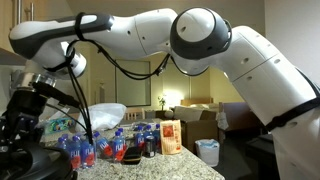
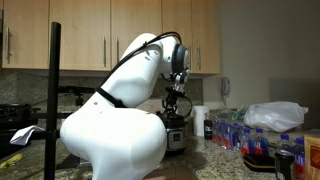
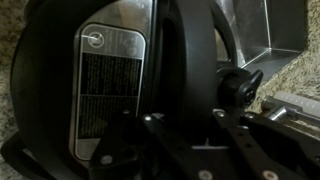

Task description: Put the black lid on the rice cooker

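Note:
The black lid lies flat with its edge down on the rice cooker (image 1: 48, 172), so it is now time for my gripper to release the black lid.
In the wrist view the black lid's handle stands between my gripper's fingers (image 3: 190, 135), with its knob (image 3: 240, 85) pointing right. The gripper is shut on the lid's handle. Just left of it is the top of the lid, dark and round with a metal label plate (image 3: 112, 90). In an exterior view the gripper (image 2: 176, 103) hangs straight above the rice cooker (image 2: 176, 137) on the counter. In an exterior view the gripper (image 1: 30, 100) is a dark shape at the far left, and the lid shows just below it.
Several bottles with red labels (image 2: 255, 140) and a plastic bag (image 2: 275, 115) crowd the counter beside the cooker. An orange box (image 1: 171, 135) stands by the bottles (image 1: 100, 148). A shiny metal sink (image 3: 265, 35) lies close by. Cabinets hang above.

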